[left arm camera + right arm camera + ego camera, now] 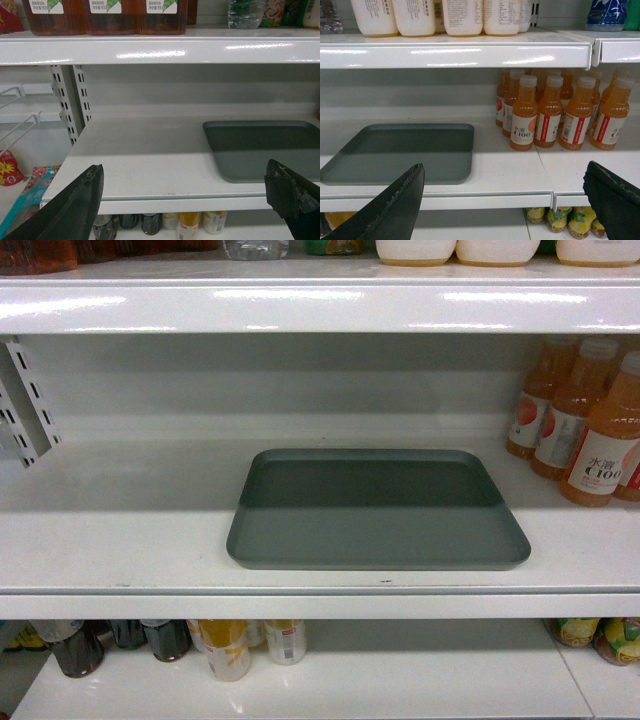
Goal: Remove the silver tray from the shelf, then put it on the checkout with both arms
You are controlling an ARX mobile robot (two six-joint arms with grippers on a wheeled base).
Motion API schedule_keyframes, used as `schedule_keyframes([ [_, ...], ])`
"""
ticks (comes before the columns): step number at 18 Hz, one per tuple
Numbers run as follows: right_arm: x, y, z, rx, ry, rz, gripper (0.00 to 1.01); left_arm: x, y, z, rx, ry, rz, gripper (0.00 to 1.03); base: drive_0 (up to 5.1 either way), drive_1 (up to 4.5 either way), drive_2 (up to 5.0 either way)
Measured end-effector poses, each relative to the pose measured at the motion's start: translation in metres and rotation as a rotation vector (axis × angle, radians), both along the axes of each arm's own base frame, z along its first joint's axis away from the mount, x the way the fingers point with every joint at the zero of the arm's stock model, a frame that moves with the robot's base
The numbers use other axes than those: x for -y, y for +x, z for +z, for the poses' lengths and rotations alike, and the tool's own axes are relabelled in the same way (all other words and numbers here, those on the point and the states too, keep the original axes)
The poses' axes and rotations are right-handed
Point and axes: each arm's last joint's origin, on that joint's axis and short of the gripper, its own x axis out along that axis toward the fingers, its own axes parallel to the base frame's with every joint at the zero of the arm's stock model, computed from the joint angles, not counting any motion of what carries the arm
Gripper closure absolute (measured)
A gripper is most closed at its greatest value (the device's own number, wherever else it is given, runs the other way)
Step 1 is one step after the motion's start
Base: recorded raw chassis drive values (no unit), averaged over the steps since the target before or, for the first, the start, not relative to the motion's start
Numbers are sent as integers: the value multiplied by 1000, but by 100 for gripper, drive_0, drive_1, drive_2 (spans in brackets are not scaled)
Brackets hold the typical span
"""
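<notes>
I will grab the silver tray (377,508) next with my left gripper, by its short side rim (243,508). Then I can carry the tray to the checkout with both arms.
The silver tray (377,508) lies flat on the middle shelf (120,540), its front rim close to the shelf's lip. It also shows at the right of the left wrist view as the silver tray (265,149) and at the left of the right wrist view as the silver tray (405,152). My left gripper (187,187) hangs open in front of the shelf edge, left of the tray. Open too, my right gripper (505,185) sits in front of the lip, right of the tray. Neither touches anything. No arm shows in the head view. The checkout is out of view.
Orange juice bottles (585,425) stand on the same shelf right of the tray, seen again as bottles (550,112). An upper shelf board (320,302) overhangs the tray. Bottles and cans (230,645) stand at the left and right of the lower shelf, with a wide empty gap between. A slotted upright (70,102) stands at the left.
</notes>
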Motion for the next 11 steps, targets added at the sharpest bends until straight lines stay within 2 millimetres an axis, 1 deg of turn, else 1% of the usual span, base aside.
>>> schedule_keyframes([
  [11, 0, 0, 0, 0, 0, 0, 3, 0, 0, 0, 0, 0, 0, 5, 0, 0, 0],
])
